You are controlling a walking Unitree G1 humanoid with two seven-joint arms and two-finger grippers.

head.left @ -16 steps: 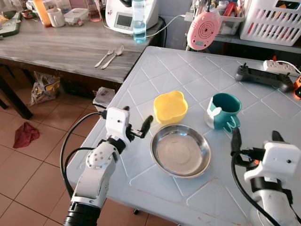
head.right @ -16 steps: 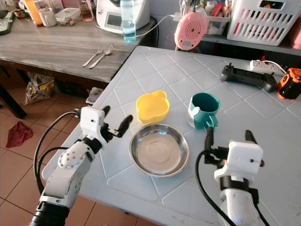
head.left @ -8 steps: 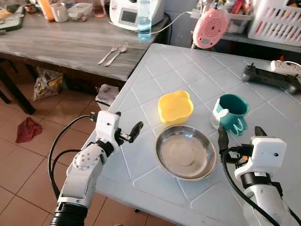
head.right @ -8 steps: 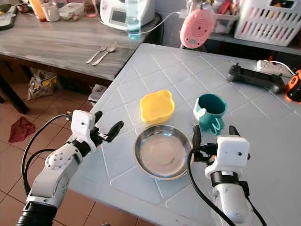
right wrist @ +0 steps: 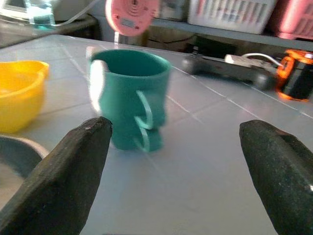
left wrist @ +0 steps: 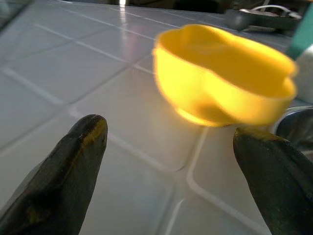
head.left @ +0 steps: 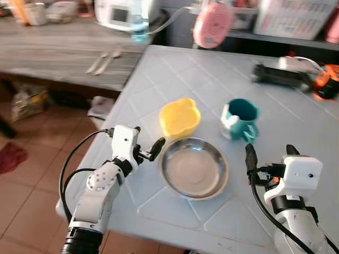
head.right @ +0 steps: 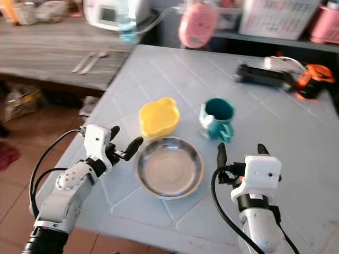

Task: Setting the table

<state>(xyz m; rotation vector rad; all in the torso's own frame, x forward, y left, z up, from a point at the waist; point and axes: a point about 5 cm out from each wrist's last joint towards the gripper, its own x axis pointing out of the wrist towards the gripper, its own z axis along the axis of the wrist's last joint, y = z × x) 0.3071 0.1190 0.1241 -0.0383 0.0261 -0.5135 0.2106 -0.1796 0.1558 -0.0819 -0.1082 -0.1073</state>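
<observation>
Next, my right gripper grabs the round steel plate (head.left: 194, 168), pinched by its raised rim (head.left: 225, 181), to set the table.
On the pale tiled table (head.left: 175, 79) a yellow bowl (head.left: 180, 117), a teal cup (head.left: 239, 119) and a round steel plate (head.left: 194, 168) stand close together. The bowl and cup lie just beyond the plate. My left gripper (head.left: 149, 136) is open and hovers beside the plate's left rim, pointing at the bowl (left wrist: 222, 73); nothing is between its fingers (left wrist: 73, 161). Right of the plate, my right gripper (head.left: 268, 150) is open and empty, with the cup (right wrist: 129, 98) ahead of it.
A fork and spoon (head.left: 103, 61) lie on the wooden table to the left. At the far side are a pink round device (head.left: 212, 24), a black controller (head.left: 278, 75) and an orange object (head.left: 327, 87). The table's left and near edges drop to a tiled floor.
The whole picture has swung and blurred, so the camera moved. My left gripper now stands a little nearer the plate's rim. Both grippers stay open and empty.
</observation>
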